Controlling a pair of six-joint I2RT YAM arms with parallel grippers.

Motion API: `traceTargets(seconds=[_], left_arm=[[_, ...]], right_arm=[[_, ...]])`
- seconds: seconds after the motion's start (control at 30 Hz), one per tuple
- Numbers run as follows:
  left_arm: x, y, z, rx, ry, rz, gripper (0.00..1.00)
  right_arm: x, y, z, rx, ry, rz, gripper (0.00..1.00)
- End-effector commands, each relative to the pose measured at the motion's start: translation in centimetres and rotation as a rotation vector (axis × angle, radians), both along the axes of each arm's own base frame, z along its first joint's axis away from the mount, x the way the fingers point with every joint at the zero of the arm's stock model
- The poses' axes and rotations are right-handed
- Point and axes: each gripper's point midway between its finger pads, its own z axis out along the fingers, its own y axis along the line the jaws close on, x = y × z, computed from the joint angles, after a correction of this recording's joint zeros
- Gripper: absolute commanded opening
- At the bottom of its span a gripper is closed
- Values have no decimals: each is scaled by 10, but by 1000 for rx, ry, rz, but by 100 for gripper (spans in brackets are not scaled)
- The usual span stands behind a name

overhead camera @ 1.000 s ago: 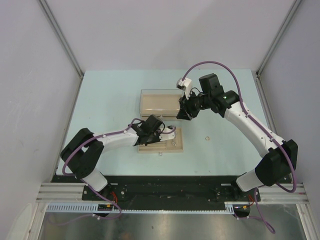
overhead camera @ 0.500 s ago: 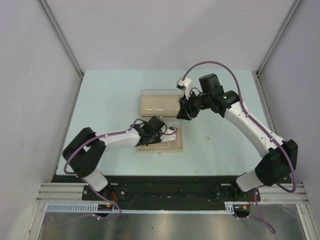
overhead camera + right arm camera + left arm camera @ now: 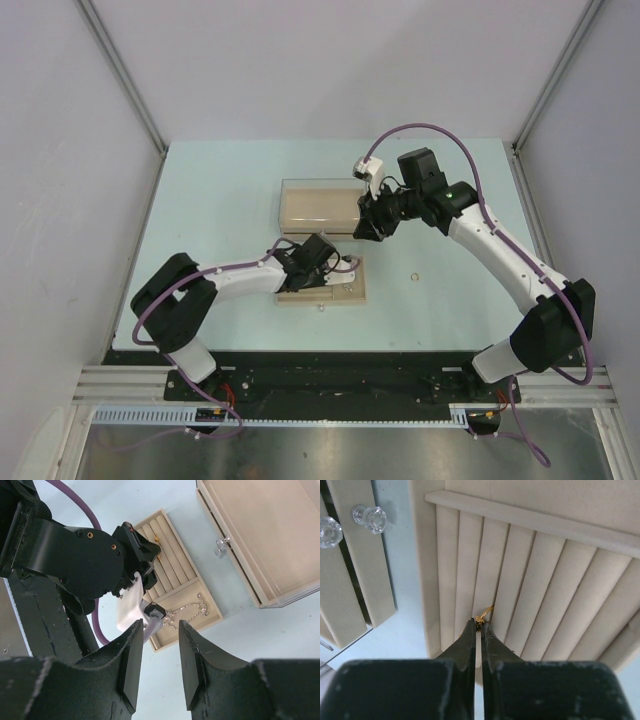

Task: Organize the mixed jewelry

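The small gold ring sits in the groove between two padded rolls of the tray and would stay there, so it is time for my left gripper to open.
My left gripper (image 3: 479,623) is shut on a small gold ring (image 3: 483,615), pinched at its very tips. It holds the ring against a groove between the padded rolls of the beige slotted tray (image 3: 540,580). From above, the left gripper (image 3: 337,265) sits over the left half of that tray (image 3: 352,290). A thin silvery chain (image 3: 187,611) lies in the tray's flat compartment. Another gold ring (image 3: 414,273) lies loose on the table to the right. My right gripper (image 3: 160,625) hangs open and empty high above the tray, beside the box (image 3: 318,205).
The beige box (image 3: 265,535) with a clear lid stands behind the tray, its drawer front carrying a clear knob (image 3: 370,517). The left arm's purple cable (image 3: 95,625) loops near the tray. Grey walls close in the pale blue table on three sides.
The left arm has slid a little to the right over the slotted tray, gripper still shut. The right arm has not moved.
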Motion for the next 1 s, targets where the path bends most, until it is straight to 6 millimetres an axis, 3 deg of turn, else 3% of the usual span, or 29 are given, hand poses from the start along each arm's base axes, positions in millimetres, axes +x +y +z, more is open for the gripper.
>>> traceTargets(seconds=[0.0,0.5,0.77,0.97], left_arm=[[-16,-9,-21,-1,80,-32,0],[-20,-8,-26,15,93,-32,1],[-20,-7,-16,5,83,-24,20],[-17,-6,-8,1,58,-18,27]], right_arm=[[0,-1,13,26,-51,8,39],[0,-2,12,21,-54,5,39],[-1,-1,13,24,-55,8,39],[-1,-2,13,24,-54,6,40]])
